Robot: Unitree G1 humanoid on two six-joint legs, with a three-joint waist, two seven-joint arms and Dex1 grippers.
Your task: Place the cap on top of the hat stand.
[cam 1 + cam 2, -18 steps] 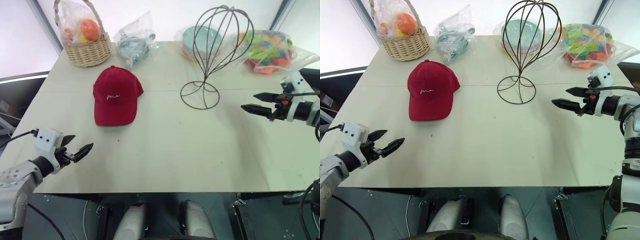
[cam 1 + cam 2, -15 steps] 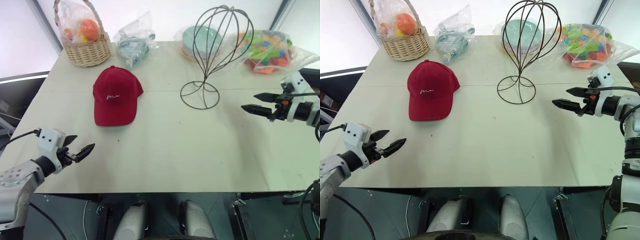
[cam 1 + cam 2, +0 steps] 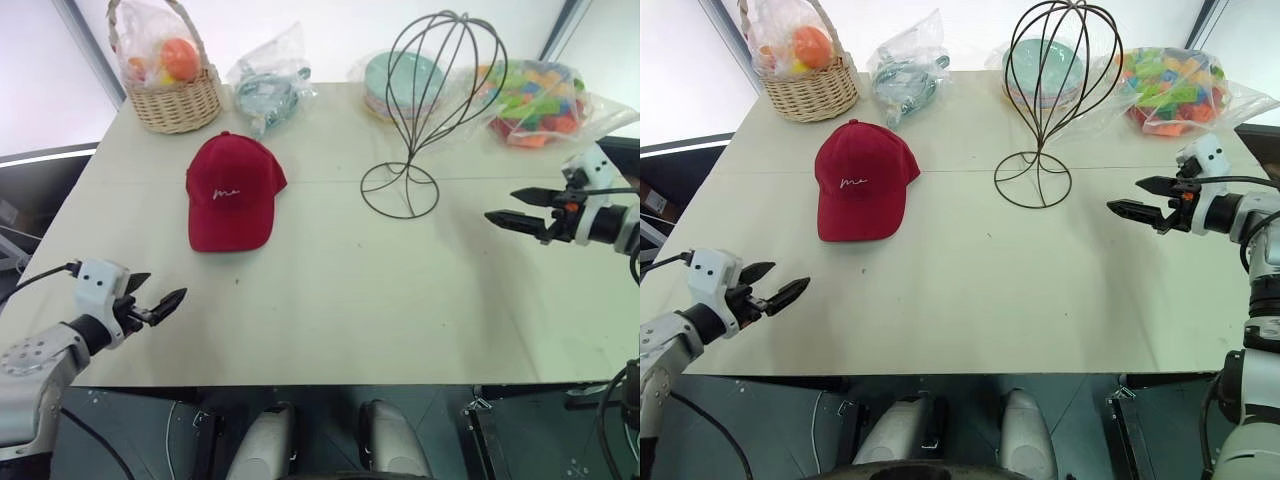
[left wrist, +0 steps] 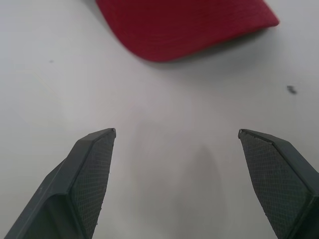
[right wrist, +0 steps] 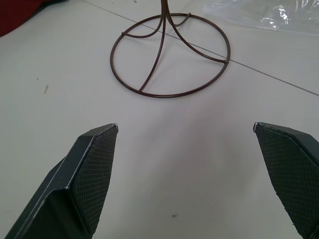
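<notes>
The cap needs to go on top of the hat stand, so my left gripper will grab it by its brim next.
The dark red cap lies flat on the table, left of centre, brim toward me, white script on its front; its brim shows in the left wrist view. The dark wire hat stand rises upright right of centre on its round base, with nothing on top. My left gripper hovers open near the table's front left corner, well short of the cap. My right gripper hangs open over the right side, pointing toward the stand's base, with bare table between its fingers.
Along the far edge stand a wicker basket with bagged fruit, a clear bag with a teal item, bagged plates behind the stand, and a bag of colourful toys. The pale table drops off close in front.
Nothing has visibly changed; both grippers have only drifted slightly and stay open.
</notes>
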